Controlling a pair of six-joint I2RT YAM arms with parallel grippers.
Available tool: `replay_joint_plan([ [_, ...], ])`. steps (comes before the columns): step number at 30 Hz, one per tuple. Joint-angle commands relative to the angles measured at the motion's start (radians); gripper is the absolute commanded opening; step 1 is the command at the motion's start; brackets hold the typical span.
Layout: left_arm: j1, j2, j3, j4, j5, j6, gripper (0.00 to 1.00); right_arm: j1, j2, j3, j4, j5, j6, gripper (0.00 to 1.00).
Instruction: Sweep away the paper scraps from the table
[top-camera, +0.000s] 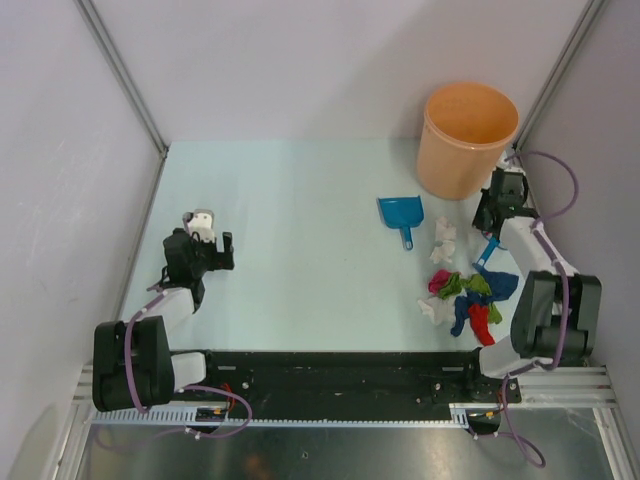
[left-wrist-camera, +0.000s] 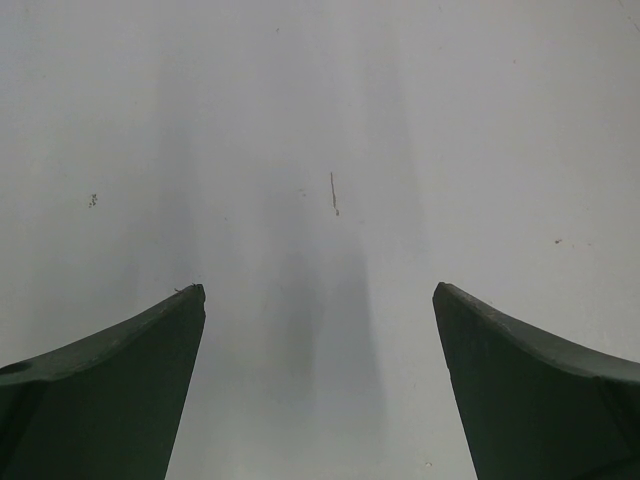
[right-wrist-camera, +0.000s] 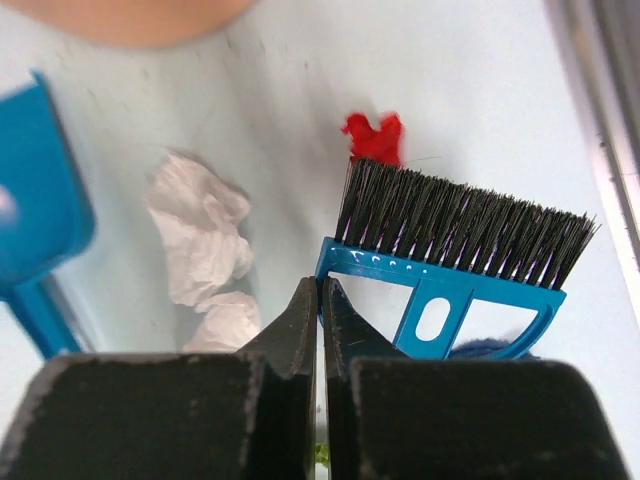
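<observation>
My left gripper grabs the blue hand brush (right-wrist-camera: 450, 255) by its handle (right-wrist-camera: 428, 330) next, so the black bristles stay free to sweep paper scraps.
The paper scraps lie at the right of the table (top-camera: 300, 250): a white wad (top-camera: 443, 238) and a pile (top-camera: 465, 297) of magenta, green, red, white and blue pieces. My right gripper (top-camera: 488, 222) is shut, just right of the white wad. In the right wrist view its tips (right-wrist-camera: 320, 287) sit at the left corner of a blue hand brush (right-wrist-camera: 450, 255) with black bristles, and I cannot see them clamping it. White wads (right-wrist-camera: 200, 240) lie left of the brush and a red scrap (right-wrist-camera: 372, 137) beyond it. My left gripper (top-camera: 216, 250) is open and empty (left-wrist-camera: 320, 300) over bare table at the left.
A blue dustpan (top-camera: 402, 213) lies left of the white wad and shows in the right wrist view (right-wrist-camera: 35, 200). An orange bucket (top-camera: 467, 135) stands at the back right. The brush shows edge-on (top-camera: 487, 251) beside the right arm. Walls enclose the table.
</observation>
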Motion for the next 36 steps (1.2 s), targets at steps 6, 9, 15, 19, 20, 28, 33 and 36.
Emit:
replay_joint_plan([
  [6,0.011,0.038,0.105,-0.069,0.193,0.043,1.0,0.002,-0.324,-0.043,0.078,0.031,0.218,0.0],
  [9,0.006,0.013,0.206,-0.21,0.272,0.071,1.0,0.023,-0.424,-0.063,0.119,0.036,0.302,0.0],
  [15,-0.102,-0.089,0.444,-0.482,0.456,0.054,0.99,0.229,-0.571,-0.144,0.274,0.14,0.586,0.0],
  [19,-0.322,-0.197,0.536,-0.56,0.427,0.065,1.0,0.404,-0.59,-0.208,0.426,0.267,0.779,0.0],
  [20,-0.352,-0.188,0.563,-0.579,0.462,0.046,1.0,0.433,-0.582,-0.214,0.47,0.28,0.842,0.0],
  [28,-0.725,-0.073,0.723,-0.625,0.301,0.04,1.0,0.626,-0.426,-0.228,0.658,0.305,1.111,0.0],
  [33,-0.853,0.054,0.775,-0.623,0.14,0.077,1.0,0.663,-0.372,-0.233,0.71,0.266,1.215,0.0],
  [36,-0.876,0.102,0.817,-0.625,0.088,0.089,1.0,0.68,-0.363,-0.237,0.716,0.263,1.247,0.0],
])
